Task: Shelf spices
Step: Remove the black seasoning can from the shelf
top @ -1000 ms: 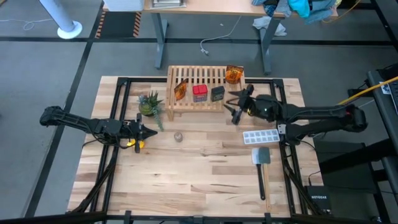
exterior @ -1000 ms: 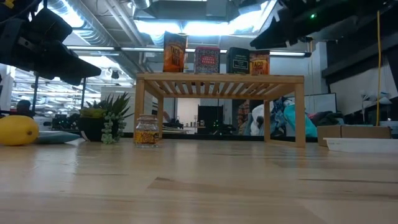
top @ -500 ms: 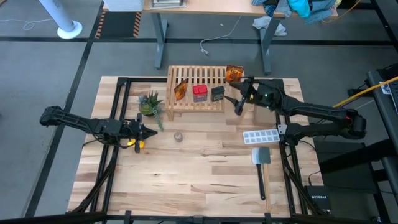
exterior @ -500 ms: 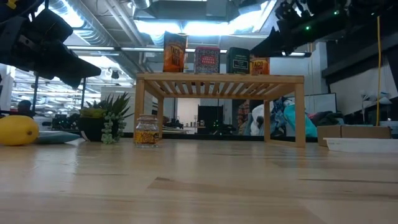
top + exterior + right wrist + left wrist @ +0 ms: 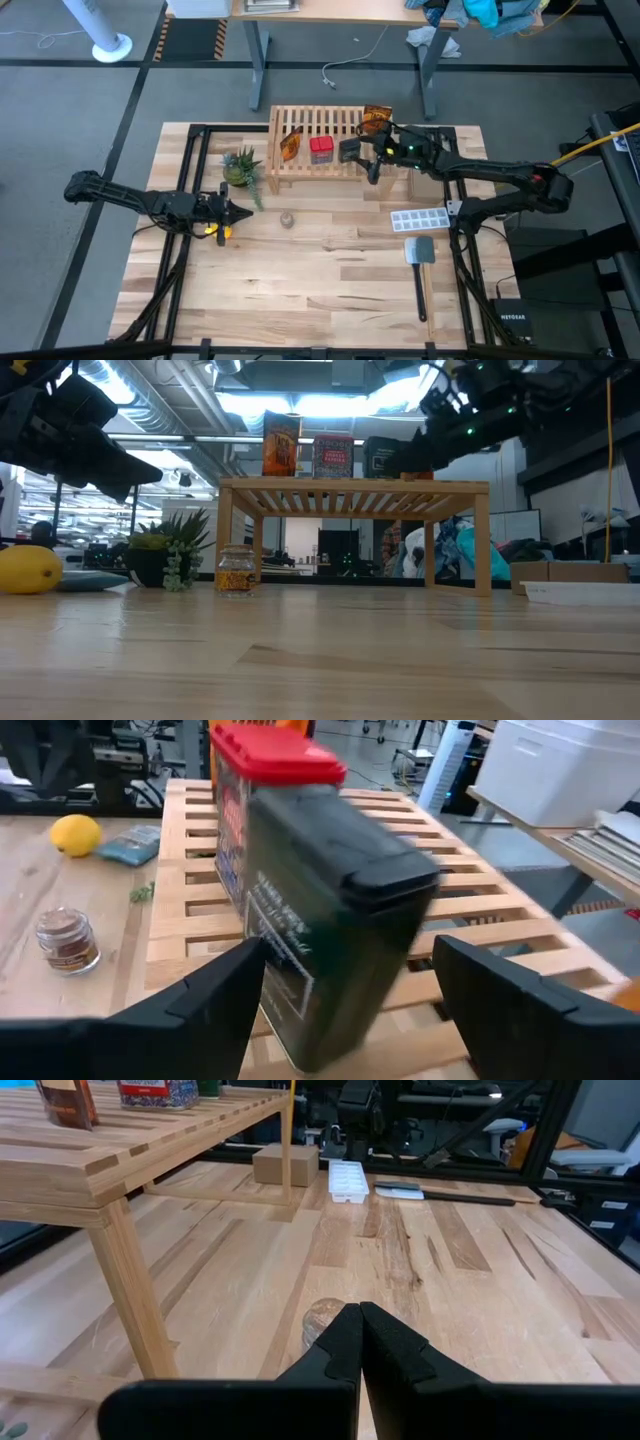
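My right gripper grabs the dark green seasoning can by its body below the black lid (image 5: 315, 950) next, to take it off the shelf.
On the shelf (image 5: 300, 166), a low light-wood slatted rack, stand an orange packet (image 5: 291, 144), a red tin (image 5: 321, 149), a dark green box (image 5: 349, 150) and a second orange packet (image 5: 376, 119). The tiny clear jar (image 5: 287, 219) stands on the table in front of the shelf. My right gripper (image 5: 366, 158) is open at the shelf's right end, with a finger on either side of the dark green box (image 5: 330, 940). In the right wrist view the box looks tilted. My left gripper (image 5: 243, 212) is shut and hovers at the table's left, pointing at the jar (image 5: 322, 1320). My right gripper comes level from the table's right, with its open fingers (image 5: 215, 995) on both sides of the dark green box's lower half (image 5: 300, 1020). One fingertip lies close against the box's side. Whether it touches the box, I cannot tell.
A small green potted plant (image 5: 242, 167) stands left of the shelf, and a yellow lemon (image 5: 213, 229) lies under my left arm. A white ice-cube tray (image 5: 421, 219) and a spatula (image 5: 420, 265) lie on the table's right. The middle and near table is bare wood.
My right gripper has moved toward the table's left, along the shelf's right end, and come level with the containers. Its open fingers now stand on both sides of the dark green box. My left arm has kept still.
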Controlling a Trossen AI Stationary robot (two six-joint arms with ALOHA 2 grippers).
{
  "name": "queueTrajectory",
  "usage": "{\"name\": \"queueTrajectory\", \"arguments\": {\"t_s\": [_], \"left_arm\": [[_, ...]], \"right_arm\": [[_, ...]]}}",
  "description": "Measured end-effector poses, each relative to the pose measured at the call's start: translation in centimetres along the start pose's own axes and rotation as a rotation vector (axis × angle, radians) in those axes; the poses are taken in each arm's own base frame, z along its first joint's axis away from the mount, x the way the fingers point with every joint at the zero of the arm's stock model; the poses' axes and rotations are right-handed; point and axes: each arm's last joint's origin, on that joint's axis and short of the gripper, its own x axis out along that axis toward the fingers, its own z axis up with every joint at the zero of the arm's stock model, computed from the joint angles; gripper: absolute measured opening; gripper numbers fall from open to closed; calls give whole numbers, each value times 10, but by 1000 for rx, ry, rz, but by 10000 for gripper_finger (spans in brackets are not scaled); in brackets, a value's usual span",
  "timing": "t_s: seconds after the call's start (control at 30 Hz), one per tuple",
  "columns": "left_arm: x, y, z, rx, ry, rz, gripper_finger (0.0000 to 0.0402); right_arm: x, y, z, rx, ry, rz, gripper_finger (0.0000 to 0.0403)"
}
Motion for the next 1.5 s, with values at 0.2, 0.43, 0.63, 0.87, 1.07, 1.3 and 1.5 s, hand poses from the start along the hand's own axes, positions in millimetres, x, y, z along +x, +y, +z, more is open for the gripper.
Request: {"name": "queueTrajectory", "arguments": {"t_s": [0.2,0.43,0.63,0.87,1.07,1.3,1.5], "left_arm": [[0,0,0,-1,0,0,0],[0,0,0,0,0,0,0],[0,0,0,-1,0,0,0],[0,0,0,-1,0,0,0],[0,0,0,-1,0,0,0],[0,0,0,-12,0,0,0],[0,0,0,-27,0,0,0]], "right_arm": [[14,3,-9,7,-3,63,296],[15,3,-10,54,2,79,296],[15,3,-10,54,-2,78,290],[15,3,-10,54,-2,81,202],[14,6,-9,111,-14,195,119],[13,14,-8,225,-24,384,119],[15,47,-1,198,-21,464,119]]}}
